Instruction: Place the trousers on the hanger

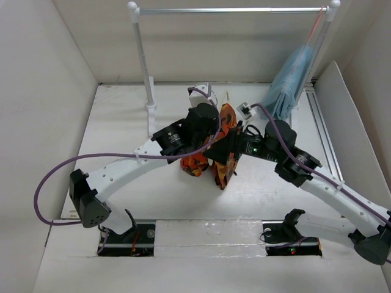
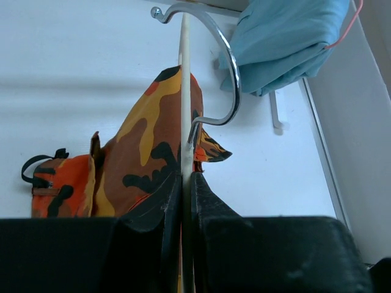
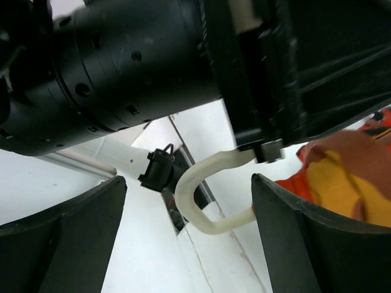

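My right gripper is to take hold of the hanger by its bare rounded corner (image 3: 186,194) next, which leaves the metal hook free to hang on the bar.
The camouflage trousers (image 1: 225,148) hang in a bunch over the cream hanger, held above the middle of the table. In the left wrist view the trousers (image 2: 143,152) lie to the left of the hanger's bar (image 2: 185,91), with its metal hook (image 2: 229,67) on top. My left gripper (image 2: 185,178) is shut on the bar; in the top view it (image 1: 214,129) sits above the cloth. My right gripper (image 3: 188,180) is open; a rounded corner of the hanger (image 3: 198,198) lies between its fingers and the trousers (image 3: 342,177) touch its right finger (image 3: 305,244). It meets the bundle from the right (image 1: 237,146).
A white clothes rail (image 1: 232,10) stands at the back. A light blue garment (image 1: 290,82) hangs at its right end on a pinkish-red hanger (image 1: 317,24). The rail's left post (image 1: 148,85) is close to the left arm. White walls surround the table.
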{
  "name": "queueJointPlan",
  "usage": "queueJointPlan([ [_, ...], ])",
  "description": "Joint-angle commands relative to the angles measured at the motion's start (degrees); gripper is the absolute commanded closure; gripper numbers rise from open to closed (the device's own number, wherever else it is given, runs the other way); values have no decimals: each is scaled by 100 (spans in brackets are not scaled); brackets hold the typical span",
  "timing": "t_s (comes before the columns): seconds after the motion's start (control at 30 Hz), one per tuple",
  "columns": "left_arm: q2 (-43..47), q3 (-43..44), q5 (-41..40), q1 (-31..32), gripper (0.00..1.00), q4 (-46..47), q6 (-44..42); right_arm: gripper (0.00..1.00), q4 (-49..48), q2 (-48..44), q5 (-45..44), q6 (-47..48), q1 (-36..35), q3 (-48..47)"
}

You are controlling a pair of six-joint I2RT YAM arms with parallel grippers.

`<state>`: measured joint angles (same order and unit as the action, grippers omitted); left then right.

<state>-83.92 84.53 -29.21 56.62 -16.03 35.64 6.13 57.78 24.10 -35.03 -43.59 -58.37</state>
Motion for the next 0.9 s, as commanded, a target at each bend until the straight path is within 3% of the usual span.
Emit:
queueJointPlan([
  [0.0,367,90,-138,7,100,944,57,12,-148,-100,-589,-92,-368,-78],
  [0.17,385,90,-41,7,100,988,66,21,-507,-4,-749,-197,-422,194],
  [0.23,403,46,20,7,100,997,110,36,-752,145,-749,-180,-422,247],
  [0.47,552,-95,65,7,100,970,207,55,-1306,331,-1126,-119,-475,607],
  [0.53,596,-95,108,7,100,944,224,66,-1693,339,-1241,-84,-475,730],
  [0.57,631,-130,117,7,100,927,268,84,-1807,374,-1241,-75,-475,730],
  [0.63,658,-130,126,7,100,909,286,97,-1887,410,-1180,-40,-475,687],
  [0.83,693,185,161,7,100,751,137,100,-2168,138,-1354,-328,-527,607],
  [0.87,684,300,170,7,78,725,67,100,-2212,85,-1364,-399,-475,581],
])
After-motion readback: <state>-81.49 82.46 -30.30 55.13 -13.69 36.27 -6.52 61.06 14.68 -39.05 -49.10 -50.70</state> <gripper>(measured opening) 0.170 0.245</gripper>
